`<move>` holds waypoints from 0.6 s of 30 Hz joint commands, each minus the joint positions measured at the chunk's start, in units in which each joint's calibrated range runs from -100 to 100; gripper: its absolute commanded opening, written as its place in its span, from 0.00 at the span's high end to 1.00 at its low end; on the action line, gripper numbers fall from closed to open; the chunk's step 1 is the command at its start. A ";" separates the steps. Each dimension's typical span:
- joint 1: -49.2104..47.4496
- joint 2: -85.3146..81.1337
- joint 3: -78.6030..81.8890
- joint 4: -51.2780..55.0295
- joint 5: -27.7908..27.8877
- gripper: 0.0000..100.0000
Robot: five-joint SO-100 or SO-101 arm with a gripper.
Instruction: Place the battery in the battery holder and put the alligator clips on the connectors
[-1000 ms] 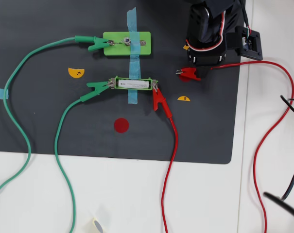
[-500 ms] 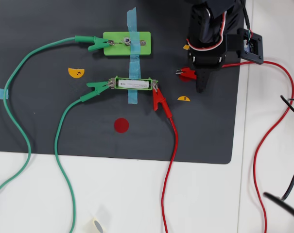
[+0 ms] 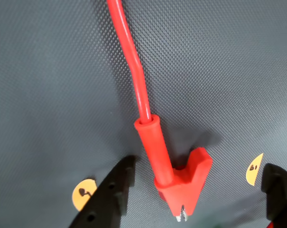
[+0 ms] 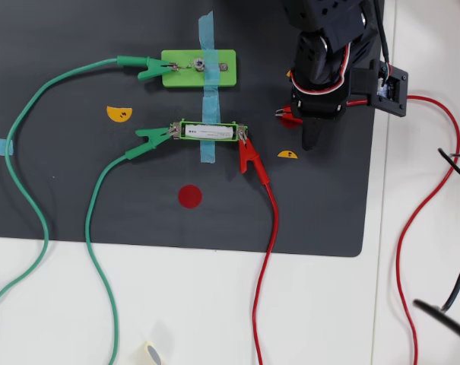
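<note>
I need to grab the loose red clip by its squeeze handles next. Its metal jaws then stay free to grip the connector of the light-green plate.
The white battery (image 4: pixel 207 131) lies in the bright-green battery holder (image 4: pixel 180 124) on the dark mat. A green alligator clip (image 4: pixel 153 137) bites the holder's left tab and a red one (image 4: pixel 249 156) its right tab. Another green clip (image 4: pixel 146 68) sits on the left connector of the light-green plate (image 4: pixel 226 57). A loose red clip (image 3: pixel 179 185) (image 4: pixel 285 115) lies flat on the mat. My gripper (image 3: pixel 193 199) (image 4: pixel 296 114) is open above it, with one black finger (image 3: pixel 110 194) on each side and neither touching it.
Yellow half-circle stickers (image 3: pixel 84 192) (image 3: pixel 254 168) lie on the mat beside both fingers. Blue tape (image 4: pixel 207 84) runs across the plate and the holder. A red dot (image 4: pixel 189 196) marks the mat. Red wire (image 4: pixel 427 190) loops over the white table on the right.
My arm has shifted slightly left and lower over the loose red clip, so it now covers more of the clip. The clip itself has not moved.
</note>
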 commanded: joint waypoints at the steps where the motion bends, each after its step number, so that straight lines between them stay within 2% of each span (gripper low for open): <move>1: 1.35 -0.13 -1.88 -0.36 -0.25 0.73; 7: 1.86 10.50 -13.28 10.38 -0.15 0.73; 18: 4.48 11.87 -16.00 11.59 -0.41 0.74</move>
